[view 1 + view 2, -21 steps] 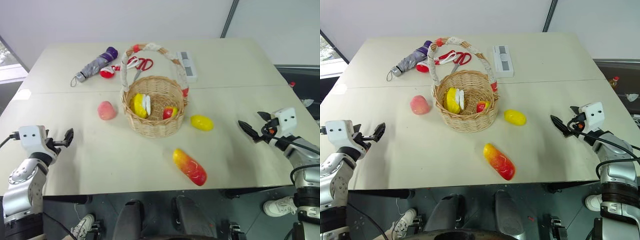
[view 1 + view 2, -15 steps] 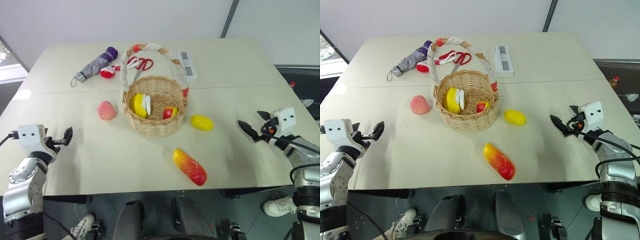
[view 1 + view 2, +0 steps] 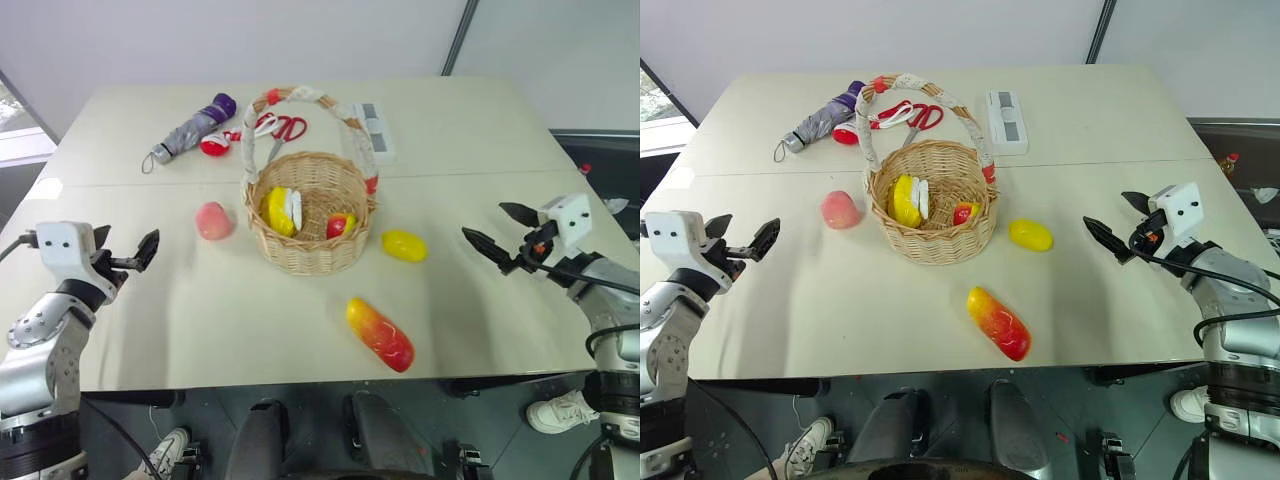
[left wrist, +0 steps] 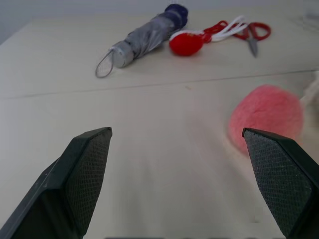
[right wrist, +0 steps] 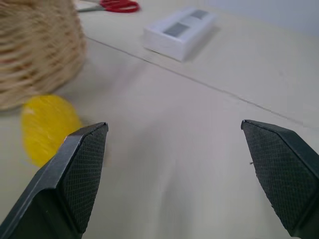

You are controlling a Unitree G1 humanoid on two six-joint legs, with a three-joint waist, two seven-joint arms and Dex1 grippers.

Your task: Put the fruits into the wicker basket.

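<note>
My left gripper is going to grab the pink peach by its rounded body [image 3: 214, 221] next. It needs to do that to put the fruit into the wicker basket [image 3: 300, 255].
The wicker basket [image 3: 300, 255] stands mid-table with a yellow-and-white piece and a small red-yellow fruit inside. A pink peach [image 3: 212, 221] lies just left of it, a yellow lemon [image 3: 404, 245] just right, and a red-to-yellow mango [image 3: 379, 333] nearer the front edge. My left gripper [image 3: 125, 245] hovers open over the table's left side, pointing toward the peach [image 4: 266, 117], well short of it. Over the right side my right gripper [image 3: 488, 223] is open too, aimed toward the lemon [image 5: 47, 127] and the basket [image 5: 35, 50], with a gap between.
A folded grey-purple umbrella [image 3: 190, 128], a red-and-white small object [image 3: 214, 146] and red-handled scissors [image 3: 285, 127] lie behind the basket at the far left. A white power strip [image 3: 375, 130] sits at the far right behind the basket's tall handle [image 3: 300, 95].
Both grippers have moved inward over the table and slightly up in the picture, the left toward the peach and the right toward the lemon. The fruits and basket have not moved.
</note>
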